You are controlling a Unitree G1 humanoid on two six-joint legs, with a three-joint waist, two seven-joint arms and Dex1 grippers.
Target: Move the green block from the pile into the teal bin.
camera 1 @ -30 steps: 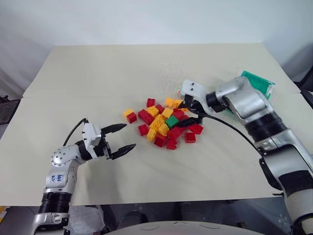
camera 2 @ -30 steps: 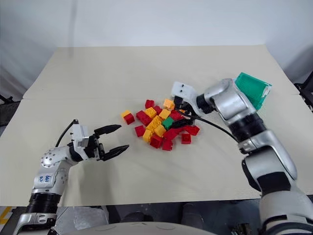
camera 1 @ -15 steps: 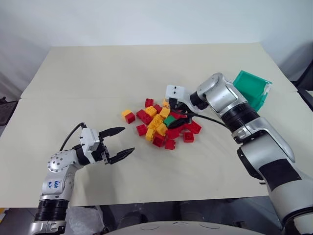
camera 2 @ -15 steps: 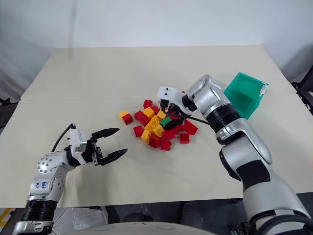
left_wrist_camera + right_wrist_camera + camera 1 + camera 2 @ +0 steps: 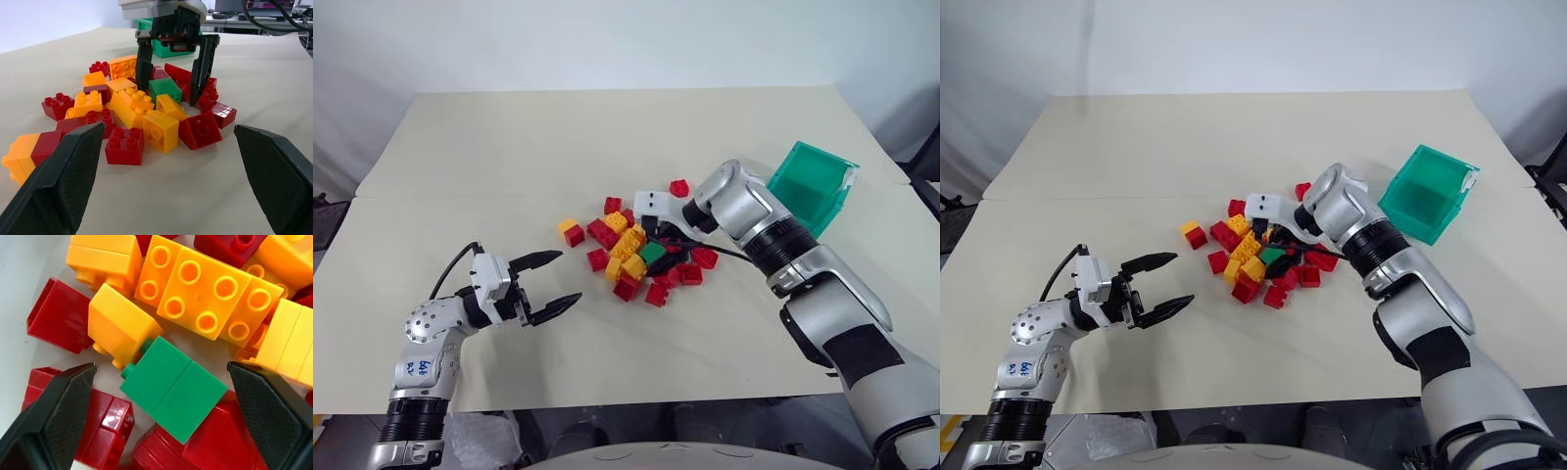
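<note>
My right gripper should close on the green block (image 5: 652,253) (image 5: 173,387) now. My fingers reach down beside the block, among the red bricks, so they would hold it.
The green block (image 5: 173,387) lies on its side in the pile (image 5: 631,250) of red and yellow-orange bricks at mid-table, wedged between a yellow brick and red ones. My right gripper (image 5: 168,100) points down into the pile, open, with one black finger on each side of the green block (image 5: 652,253) and gaps between the pads and the block. The teal bin (image 5: 811,186) stands tilted to the right of the pile, beyond my right forearm. My left gripper (image 5: 570,275) hovers open and empty left of the pile, pointing toward it.
A single red brick (image 5: 678,187) sits apart behind the pile. A yellow and red pair (image 5: 572,231) lies at its left edge. The cream table (image 5: 509,147) has a seam running across it and bare room in front and at the back.
My right gripper swung left and sank into the pile, so its fingers now straddle the green block. The arm no longer covers the teal bin. The left gripper stayed put.
</note>
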